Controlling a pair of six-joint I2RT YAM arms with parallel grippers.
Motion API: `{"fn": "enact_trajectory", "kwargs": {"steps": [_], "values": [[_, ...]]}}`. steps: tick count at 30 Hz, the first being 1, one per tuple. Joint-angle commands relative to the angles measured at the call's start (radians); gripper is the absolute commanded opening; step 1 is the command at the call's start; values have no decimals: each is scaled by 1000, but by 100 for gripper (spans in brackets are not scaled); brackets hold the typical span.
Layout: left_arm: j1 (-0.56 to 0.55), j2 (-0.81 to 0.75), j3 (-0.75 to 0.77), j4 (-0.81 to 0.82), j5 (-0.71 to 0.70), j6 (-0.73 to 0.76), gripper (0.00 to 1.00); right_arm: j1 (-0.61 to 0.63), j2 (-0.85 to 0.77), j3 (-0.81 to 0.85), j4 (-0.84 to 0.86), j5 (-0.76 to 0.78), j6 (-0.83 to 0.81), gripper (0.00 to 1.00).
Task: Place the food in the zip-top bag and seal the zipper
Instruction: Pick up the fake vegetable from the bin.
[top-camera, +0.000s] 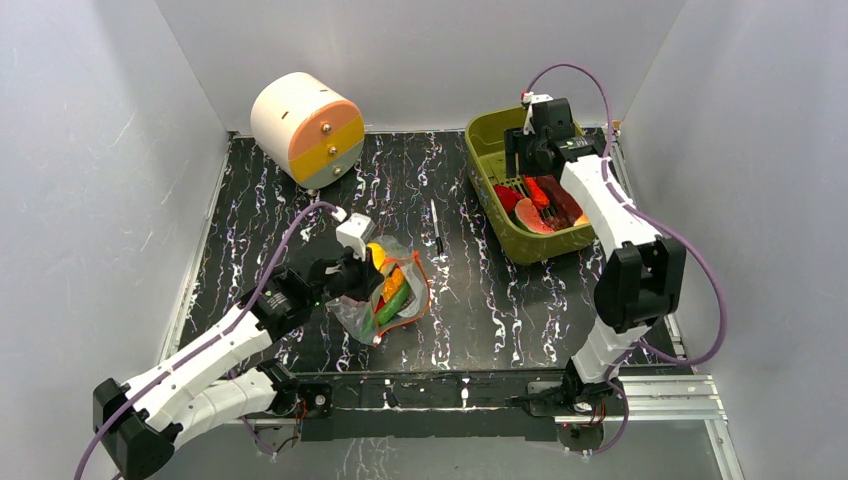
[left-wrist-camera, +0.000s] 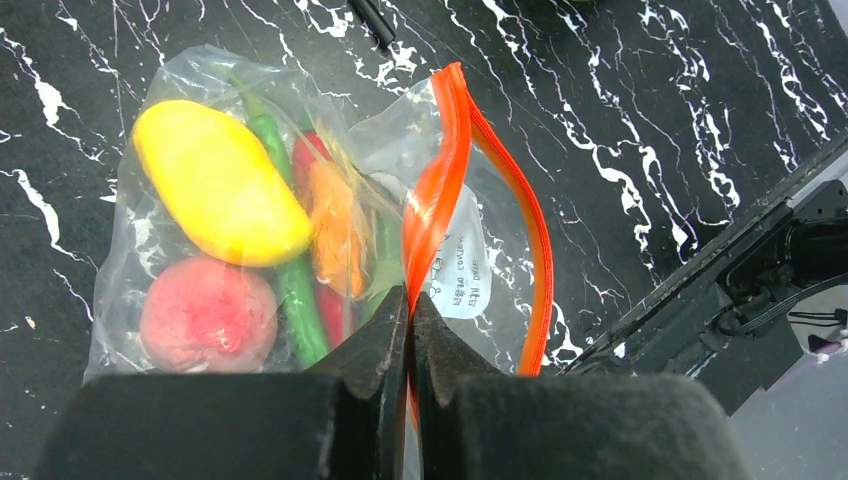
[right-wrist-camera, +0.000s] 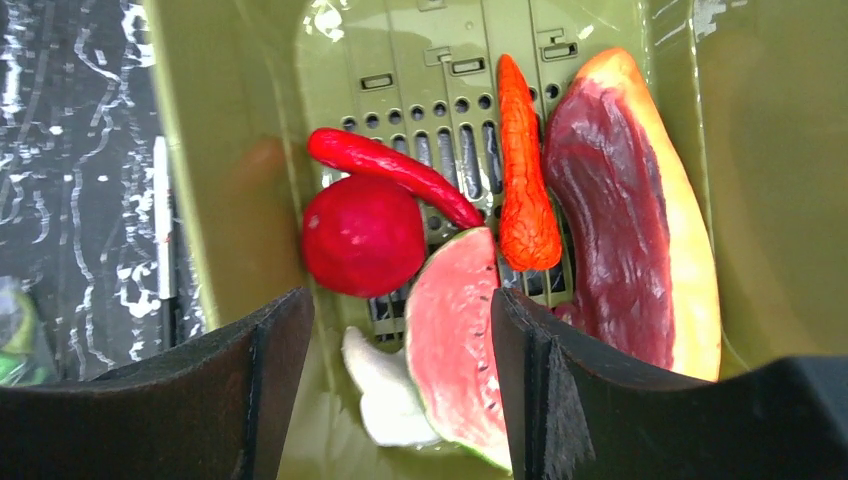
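My right gripper should pick up the carrot across its middle (top-camera: 536, 192) (right-wrist-camera: 522, 168) next. Then the carrot's pointed end stays free to go into the zip-top bag's opening first.
The clear zip-top bag (top-camera: 400, 290) lies left of the table's middle, its mouth gaping. Inside it are a yellow piece (left-wrist-camera: 220, 185), a pink peach (left-wrist-camera: 205, 312), a long green pepper (left-wrist-camera: 290, 290) and an orange piece (left-wrist-camera: 335, 230). My left gripper (left-wrist-camera: 411, 295) is shut on the orange-red zipper (left-wrist-camera: 450, 150) at one lip of the mouth. Over the olive-green tub (right-wrist-camera: 250, 120) my right gripper (right-wrist-camera: 400, 300) hangs open with nothing held. Below it lie a red chili (right-wrist-camera: 385, 170), a round red fruit (right-wrist-camera: 362, 235), a watermelon slice (right-wrist-camera: 455, 330) and a carrot (right-wrist-camera: 525, 170).
A dark red slab with a yellow edge (right-wrist-camera: 620, 220) and a white piece (right-wrist-camera: 385, 395) also lie in the tub. A thin white and black pen (top-camera: 437, 228) lies between bag and tub. A cream and orange cylinder (top-camera: 308, 128) stands at the back left. White walls enclose the table.
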Motion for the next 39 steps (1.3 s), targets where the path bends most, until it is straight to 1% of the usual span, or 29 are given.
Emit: {"fn": "enact_trajectory", "kwargs": {"steps": [1,4,7,10,13,19,20,22,23,31,39], "values": [[-2,30,14,19,7,-9,0,-62,99,76,-5,-103,-89,65],[-2,53,23,28,-6,-29,0,-83,178,112,-29,-159,-120,67],[-3,86,39,35,-7,-50,0,-87,264,175,-71,-182,-136,68],[-2,124,53,41,3,-59,0,-87,343,244,-109,-137,-137,68],[-2,152,68,39,5,-60,0,-87,386,279,-106,-98,-134,67],[-2,164,56,58,-9,-57,0,-88,429,352,-93,-79,-130,61],[-2,164,54,61,-11,-57,0,-89,434,359,-88,-70,-130,59],[-3,161,48,66,-13,-61,0,-90,444,372,-81,-43,-135,49],[-2,159,46,67,-13,-61,0,-90,449,380,-80,-30,-139,48],[-2,170,58,63,-7,-48,0,-109,517,442,-87,43,-168,46],[-2,174,50,86,-7,-55,0,-126,564,476,-95,-3,-185,46]]}}
